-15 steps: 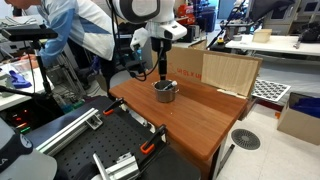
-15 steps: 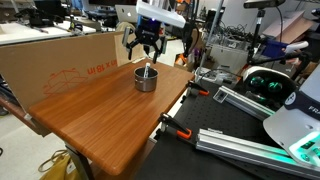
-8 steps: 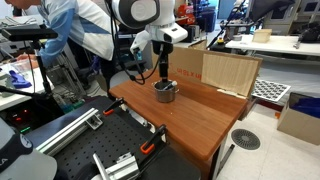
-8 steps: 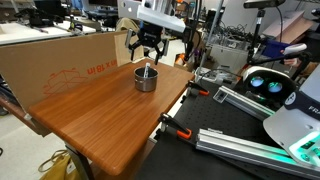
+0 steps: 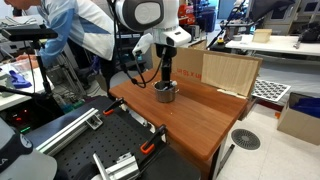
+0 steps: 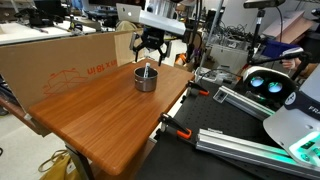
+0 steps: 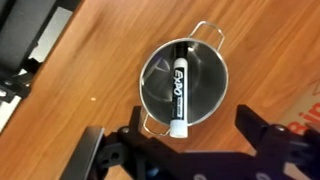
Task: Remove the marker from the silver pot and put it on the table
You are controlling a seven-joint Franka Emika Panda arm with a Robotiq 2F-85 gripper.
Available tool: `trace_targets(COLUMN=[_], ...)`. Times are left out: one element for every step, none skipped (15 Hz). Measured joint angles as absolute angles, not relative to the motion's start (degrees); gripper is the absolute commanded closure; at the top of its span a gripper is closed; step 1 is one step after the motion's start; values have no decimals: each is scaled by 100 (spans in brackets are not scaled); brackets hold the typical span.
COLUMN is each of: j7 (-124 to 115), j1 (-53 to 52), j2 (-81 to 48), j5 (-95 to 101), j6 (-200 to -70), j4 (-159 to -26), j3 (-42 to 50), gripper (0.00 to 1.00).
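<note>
The marker's white end point(image 7: 178, 129) is between the robot's fingers but below them, so the gripper needs to go lower before it closes, or it would miss the marker.
The silver pot point(image 7: 184, 88) stands on the reddish-brown table point(image 7: 110, 60); it also shows in both exterior views point(image 5: 166, 92) point(image 6: 147, 77). The marker point(image 7: 179, 86), white with a black cap and EXPO lettering, lies slanted inside the pot with its white end on the rim; it shows as a thin stick in an exterior view point(image 6: 148, 71). My gripper point(image 7: 190, 140) hangs open and empty just above the pot, its two dark fingers wide apart. It shows above the pot in both exterior views point(image 5: 166, 72) point(image 6: 151, 50).
A pale wooden board point(image 5: 230, 72) leans at the table's back, and a cardboard panel point(image 6: 60, 60) stands along one side. Clamps and metal rails point(image 6: 230, 130) lie past the table edge. A person point(image 5: 85, 30) stands behind the robot.
The arm has shifted slightly above the pot. The pot and marker have not moved.
</note>
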State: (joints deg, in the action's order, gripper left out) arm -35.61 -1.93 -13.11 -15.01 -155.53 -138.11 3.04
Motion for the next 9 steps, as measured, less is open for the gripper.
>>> trace_targets(j7=[-3574,-3588,-3609,-3627,-3641,-3655,-3661,-3663,-3663], j1=[-192,-192,-192,-192,-192,-192,-193,-193,-193], j2=[-1350,-1398,-1448,-1502,-1559,-1614,-1668,-1722,-1771], j5=[-1501,-1501,-1501,-1501,-1501,-1501,-1501,-1502,-1502], j6=[-15553,-15553,-15553,-15553,-15553,-15553,-15553,-15553,-15553], j4=[-13783,-13751,-13719,-13678,-13636,-13593,-13549,-13508,-13467], j3=[320,332,347,366,387,404,413,417,418], gripper=[0,0,0,0,0,25,26,35,42])
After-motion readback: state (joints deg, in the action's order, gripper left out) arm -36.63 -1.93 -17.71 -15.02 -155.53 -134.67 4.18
